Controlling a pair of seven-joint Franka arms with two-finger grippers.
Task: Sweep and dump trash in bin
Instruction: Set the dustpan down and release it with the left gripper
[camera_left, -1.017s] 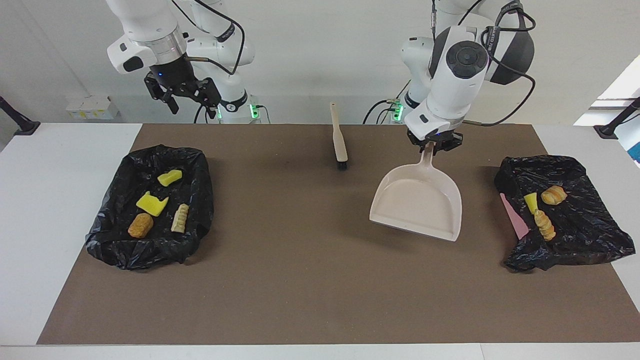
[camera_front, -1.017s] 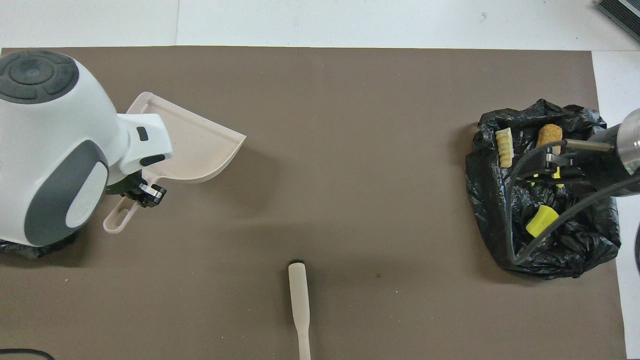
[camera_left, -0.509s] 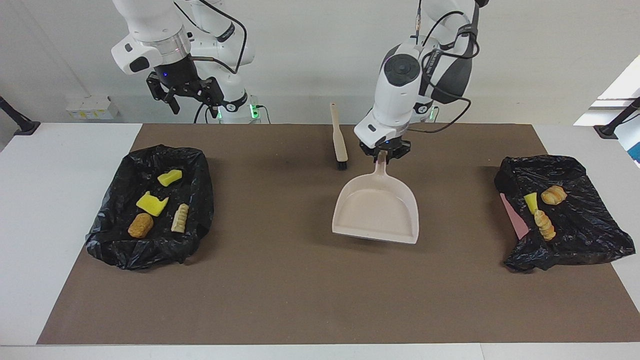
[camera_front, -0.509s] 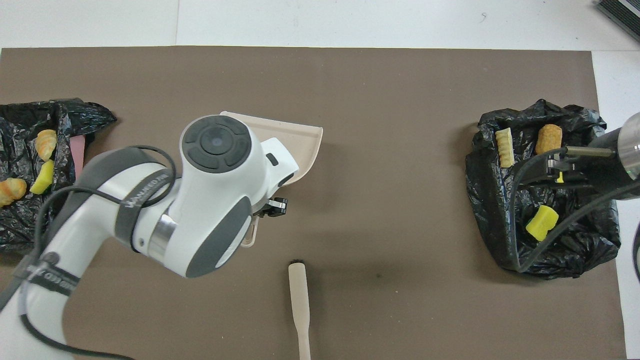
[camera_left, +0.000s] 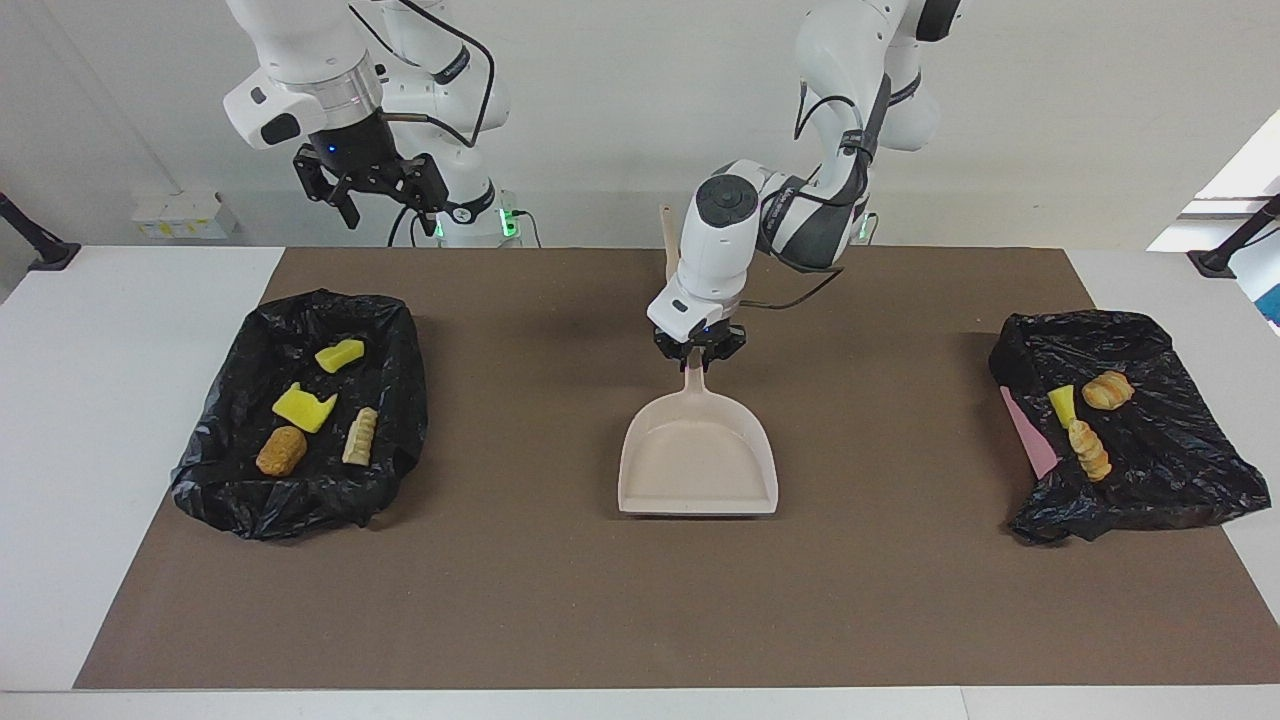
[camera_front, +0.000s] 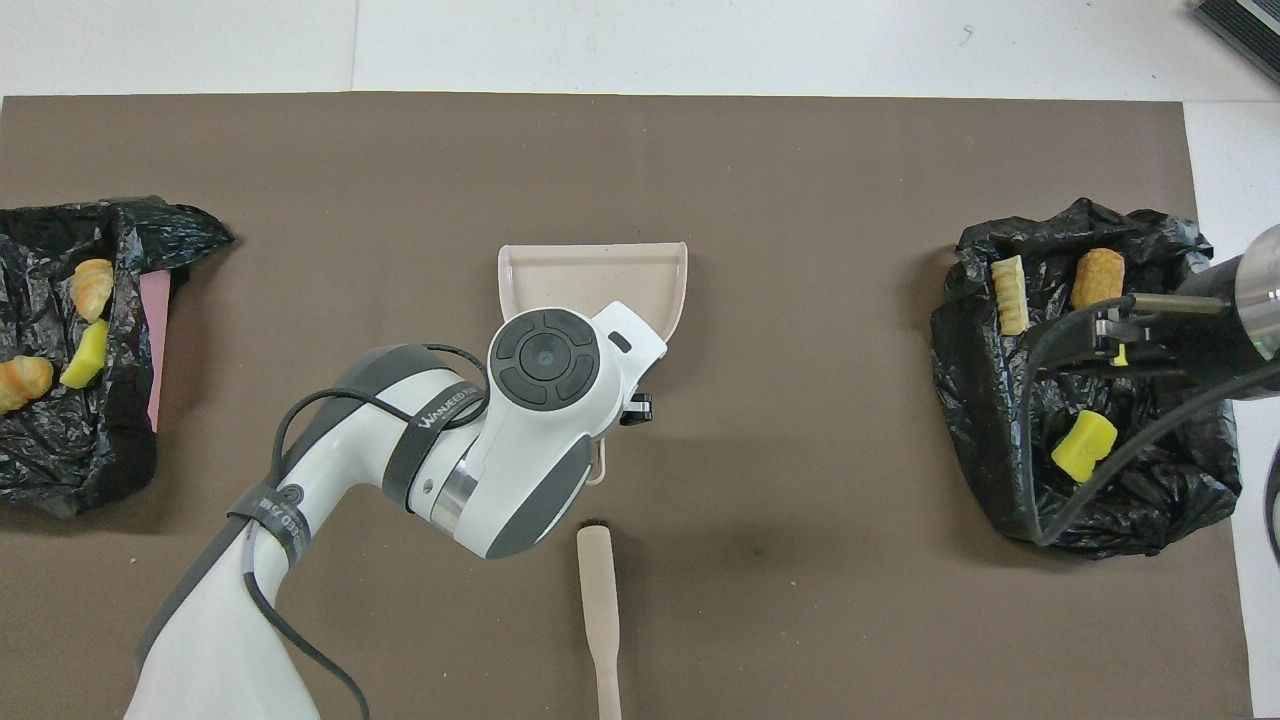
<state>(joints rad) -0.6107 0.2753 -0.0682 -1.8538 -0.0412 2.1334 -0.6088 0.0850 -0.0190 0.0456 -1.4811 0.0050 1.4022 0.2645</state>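
Observation:
My left gripper releases the dustpan now. Low over the middle of the mat, the beige dustpan (camera_front: 591, 271) would lie flat if the gripper opened now.
My left gripper (camera_left: 698, 352) is shut on the handle of the beige dustpan (camera_left: 697, 465), which is empty and lies low over the middle of the mat. Its mouth points away from the robots, as the overhead view (camera_front: 600, 280) also shows. The trash lies in two black bin bags. The bag (camera_left: 300, 500) at the right arm's end holds two yellow pieces (camera_left: 302, 407), an orange-brown lump (camera_left: 281, 451) and a pale beige chunk (camera_left: 361, 436). The bag (camera_left: 1160, 470) at the left arm's end holds a yellow piece (camera_left: 1061, 402) and two bread-like lumps (camera_left: 1088, 450). My right gripper (camera_left: 375, 190) is open, empty and raised.
The beige brush (camera_front: 598, 610) lies on the mat nearer to the robots than the dustpan; the left arm partly hides it in the facing view. A pink edge (camera_left: 1030, 430) shows at the rim of the bag at the left arm's end.
My left gripper carried the dustpan from near the bag at the left arm's end to the middle of the mat, lowering and straightening it. The right arm barely moved.

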